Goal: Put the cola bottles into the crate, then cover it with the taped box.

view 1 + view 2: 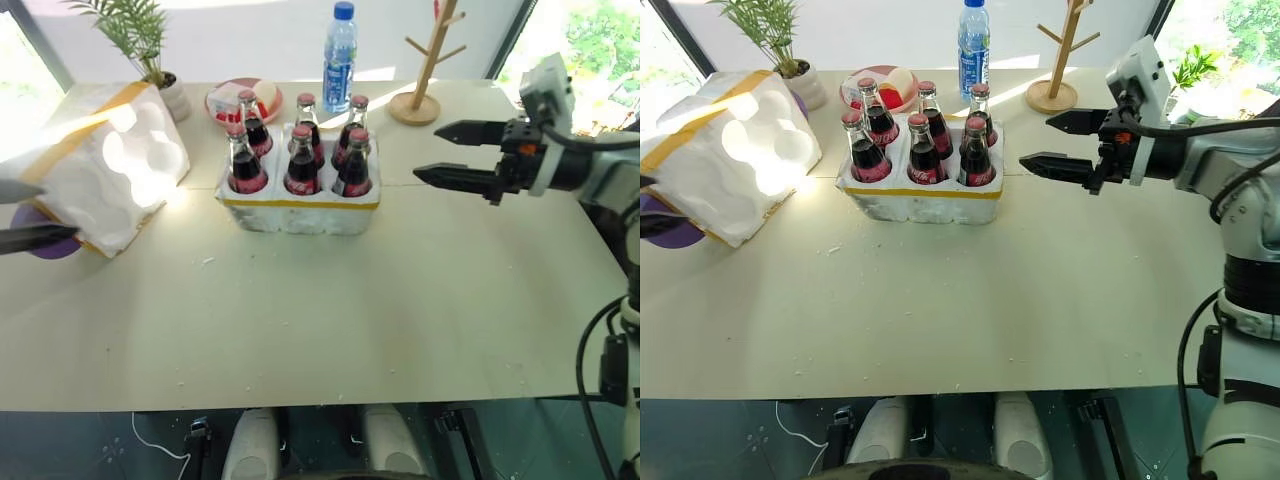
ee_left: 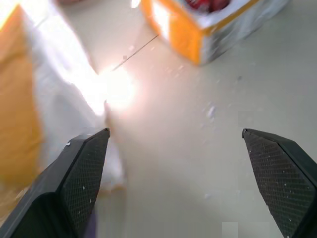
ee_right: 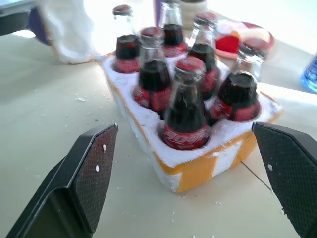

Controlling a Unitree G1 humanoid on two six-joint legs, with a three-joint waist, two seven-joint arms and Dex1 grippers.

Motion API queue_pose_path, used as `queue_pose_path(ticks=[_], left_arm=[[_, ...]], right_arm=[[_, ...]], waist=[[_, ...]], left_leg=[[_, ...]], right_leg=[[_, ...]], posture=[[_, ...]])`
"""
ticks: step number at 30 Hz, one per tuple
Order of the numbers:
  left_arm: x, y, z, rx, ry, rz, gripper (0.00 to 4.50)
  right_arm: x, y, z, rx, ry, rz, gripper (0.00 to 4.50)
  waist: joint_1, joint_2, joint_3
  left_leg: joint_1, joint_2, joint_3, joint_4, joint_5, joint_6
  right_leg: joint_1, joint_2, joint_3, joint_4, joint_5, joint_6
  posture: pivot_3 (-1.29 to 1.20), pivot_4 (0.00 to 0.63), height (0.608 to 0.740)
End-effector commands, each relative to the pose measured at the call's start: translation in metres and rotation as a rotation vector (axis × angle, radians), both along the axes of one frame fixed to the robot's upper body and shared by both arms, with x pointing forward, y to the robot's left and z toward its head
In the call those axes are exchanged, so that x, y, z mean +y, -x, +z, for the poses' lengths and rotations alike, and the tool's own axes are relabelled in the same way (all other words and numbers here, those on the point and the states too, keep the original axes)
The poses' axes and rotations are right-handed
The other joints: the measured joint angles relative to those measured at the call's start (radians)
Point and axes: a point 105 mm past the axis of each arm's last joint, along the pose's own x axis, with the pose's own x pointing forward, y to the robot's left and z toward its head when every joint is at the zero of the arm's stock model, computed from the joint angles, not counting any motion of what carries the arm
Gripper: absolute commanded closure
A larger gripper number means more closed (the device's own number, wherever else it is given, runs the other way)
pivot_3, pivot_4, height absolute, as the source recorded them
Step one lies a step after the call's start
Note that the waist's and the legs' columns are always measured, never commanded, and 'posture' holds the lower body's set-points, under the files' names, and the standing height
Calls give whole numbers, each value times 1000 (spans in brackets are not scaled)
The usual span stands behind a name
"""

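Observation:
The body of the taped box (image 1: 105,165) is far wider than my open fingers. Next, my left gripper grips the box by its narrow purple handle.
Several cola bottles (image 1: 301,160) with red caps stand upright in the holes of the crate (image 1: 300,212), a low white foam block with a yellow band, at the middle of the table. The taped box (image 1: 105,165) lies tipped on its side at the left, its hollowed inside facing the crate. My right gripper (image 1: 430,153) hovers open to the right of the crate, pointing at it with nothing between its fingers; its wrist view looks onto the bottles (image 3: 185,114). My left gripper (image 1: 60,212) is open at the far left, by the taped box (image 2: 29,99).
Behind the crate stand a blue-capped water bottle (image 1: 340,45), a wooden peg rack (image 1: 425,70), a red plate with food (image 1: 243,100) and a potted plant (image 1: 150,50). A purple object (image 1: 50,247) lies under the box's near corner. Foam crumbs dot the table.

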Motion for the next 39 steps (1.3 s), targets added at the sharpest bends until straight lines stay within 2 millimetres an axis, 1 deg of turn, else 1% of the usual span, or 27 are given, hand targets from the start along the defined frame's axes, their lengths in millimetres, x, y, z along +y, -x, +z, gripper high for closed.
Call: queue_pose_path(ticks=[1, 3, 8, 12, 16, 21, 24, 25, 26, 30, 31, 32, 35, 37, 39], left_arm=[[37, 2, -9, 53, -73, 145, 0], [45, 0, -15, 80, -58, 193, 0], [49, -14, -34, 136, -79, 202, 0], [44, -35, -41, 133, -71, 199, 0], [45, -51, -51, 148, -75, 211, 0], [41, -65, -56, 155, -48, 205, 0], [41, -68, -59, 162, -43, 206, 0], [40, -68, -60, 170, -36, 200, 552], [39, -68, -62, 177, -29, 193, 882], [40, -69, -63, 176, -45, 194, 2941], [40, -70, -62, 171, -53, 197, 3529], [41, -70, -61, 165, -58, 197, 3902], [40, -75, -52, 111, -77, 194, 3902], [37, -83, -34, 4, -112, 187, 3902], [29, -93, -11, -129, -170, 162, 3902]], right_arm=[[11, 20, 14, -51, -20, 110, 67], [15, 20, 13, -51, -27, 120, 67], [17, 14, 10, -56, -28, 94, 67], [16, 15, 10, -59, -41, 89, 67], [14, 16, 9, -63, -44, 73, 67], [10, 19, 8, -63, -42, 53, 67], [7, 21, 6, -60, -38, 42, 67], [7, 22, 6, -59, -37, 41, 0], [6, 23, 6, -59, -37, 41, 0], [3, 25, 5, -37, -43, 42, 0], [3, 26, 5, -19, -52, 45, 0], [2, 27, 5, -7, -58, 50, 0], [1, 29, 5, -32, -38, 52, 0], [-2, 26, 5, -31, -36, 20, 0], [-8, 25, 4, -22, -30, -2, 0]], waist=[[1, 0, 0], [5, 0, 0], [12, -3, -2], [16, -3, -2], [20, -3, -2], [21, -3, -2], [22, -4, -2], [22, -4, -2], [22, -4, -2], [22, -4, -2], [22, -4, -2], [23, -4, -2], [23, -4, -2], [23, -4, -2], [26, -4, -2]], left_leg=[[0, 0, 1, 0, 0, 0], [0, 0, 2, 0, 0, 0], [-2, -1, 2, 1, 0, 0], [-1, -2, 2, 2, 0, 0], [-1, -1, 2, 2, 0, 0], [-1, -1, 2, 2, -1, 1], [-2, -1, 2, 3, -1, 1], [-1, -1, 2, 3, -1, 1], [-1, -1, 2, 3, -1, 1], [-1, -1, 2, 3, -1, 1], [-1, -1, 2, 3, -1, 1], [-1, -1, 2, 3, -1, 1], [-1, -1, 2, 3, -1, 1], [-1, -1, 2, 3, -1, 1], [-2, -1, 2, 3, -1, 1]], right_leg=[[0, -1, 0, 0, 0, 0], [0, -1, 0, 0, 0, 0], [0, -3, 0, 0, 0, 0], [0, -3, 0, 2, 1, 1], [-1, -2, 0, 2, 1, 1], [-1, -1, 0, 2, 1, 1], [-1, -2, 0, 2, 1, 1], [-1, -2, 0, 2, 1, 1], [-1, -2, 0, 2, 1, 1], [-1, -2, 0, 2, 1, 1], [-1, -2, 0, 2, 1, 1], [-1, -2, 0, 2, 1, 1], [-1, -2, 0, 2, 1, 1], [-1, -2, 0, 2, 1, 1], [0, -2, 0, 2, 1, 1]], posture=[[0, 150, 740], [0, 150, 740], [0, 150, 740], [0, 150, 740], [0, 150, 740], [0, 150, 740], [0, 150, 740], [0, 150, 740], [0, 150, 740], [0, 150, 740], [0, 150, 740], [0, 150, 740], [0, 150, 740], [0, 150, 740], [0, 150, 740]])
